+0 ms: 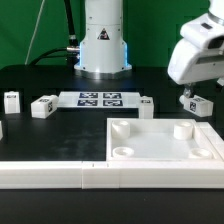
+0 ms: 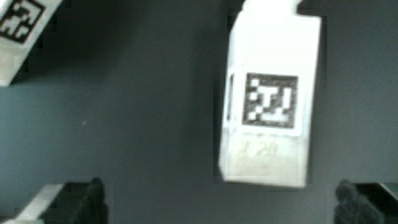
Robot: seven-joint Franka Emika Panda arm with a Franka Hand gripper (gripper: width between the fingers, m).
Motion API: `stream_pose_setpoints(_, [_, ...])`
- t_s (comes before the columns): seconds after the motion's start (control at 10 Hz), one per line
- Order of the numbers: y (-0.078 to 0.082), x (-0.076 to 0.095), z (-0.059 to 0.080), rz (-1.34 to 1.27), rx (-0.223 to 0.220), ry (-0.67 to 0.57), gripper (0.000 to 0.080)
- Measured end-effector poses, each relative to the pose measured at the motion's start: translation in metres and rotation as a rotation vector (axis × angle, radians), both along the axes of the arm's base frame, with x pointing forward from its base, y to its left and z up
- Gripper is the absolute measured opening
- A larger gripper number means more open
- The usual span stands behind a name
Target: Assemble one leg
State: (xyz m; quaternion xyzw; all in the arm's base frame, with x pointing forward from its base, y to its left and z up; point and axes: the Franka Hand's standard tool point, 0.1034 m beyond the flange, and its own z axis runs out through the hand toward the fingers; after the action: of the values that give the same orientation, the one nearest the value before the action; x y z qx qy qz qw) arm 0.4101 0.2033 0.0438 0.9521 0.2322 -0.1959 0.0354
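It isn't time to close on the white leg yet: my fingers stop short of the white leg's near end [image 1: 197,105]. My gripper should first lower about 4 cm and move about 2 cm toward the leg.
A leg [image 1: 197,101], a small white block with a black-and-white tag, lies on the black table at the exterior view's right. In the wrist view the same leg [image 2: 276,100] lies lengthwise with its tag facing up. My gripper [image 1: 189,94] hangs just above it, open and empty. In the wrist view the gripper [image 2: 217,205] has its dark fingertips [image 2: 71,205] spread wide; the leg's near end sits just ahead of them, closer to one finger. The edge of another tagged leg [image 2: 18,40] shows in that view's corner.
The large white square panel with corner sockets [image 1: 150,145] lies in front of the leg. A long white rail [image 1: 60,175] runs along the front. More legs [image 1: 42,107] [image 1: 10,100] [image 1: 146,106] and the marker board [image 1: 100,99] lie before the robot base.
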Motion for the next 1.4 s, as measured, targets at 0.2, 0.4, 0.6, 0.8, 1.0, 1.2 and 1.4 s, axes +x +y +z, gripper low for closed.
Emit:
stream_pose_setpoints(0.2, [0.007, -0.004, -0.006, 0.016, -0.056, 0.135, 0.0649])
stream_pose_setpoints(0.4, [0.009, -0.007, -0.009, 0.027, -0.155, 0.353, 0.0649])
stream_pose_setpoints(0.6, [0.003, -0.021, -0.014, 0.042, -0.246, 0.546, 0.0649])
stream_pose_setpoints(0.8, [0.003, -0.017, -0.031, 0.037, -0.261, 0.595, 0.0649])
stream_pose_setpoints(1.0, [-0.003, -0.024, -0.036, 0.035, -0.266, 0.597, 0.0649])
stream_pose_setpoints(1.2, [-0.008, -0.025, -0.040, 0.037, -0.269, 0.588, 0.0649])
stream_pose_setpoints(1.4, [-0.010, -0.022, -0.042, 0.033, -0.261, 0.582, 0.0649])
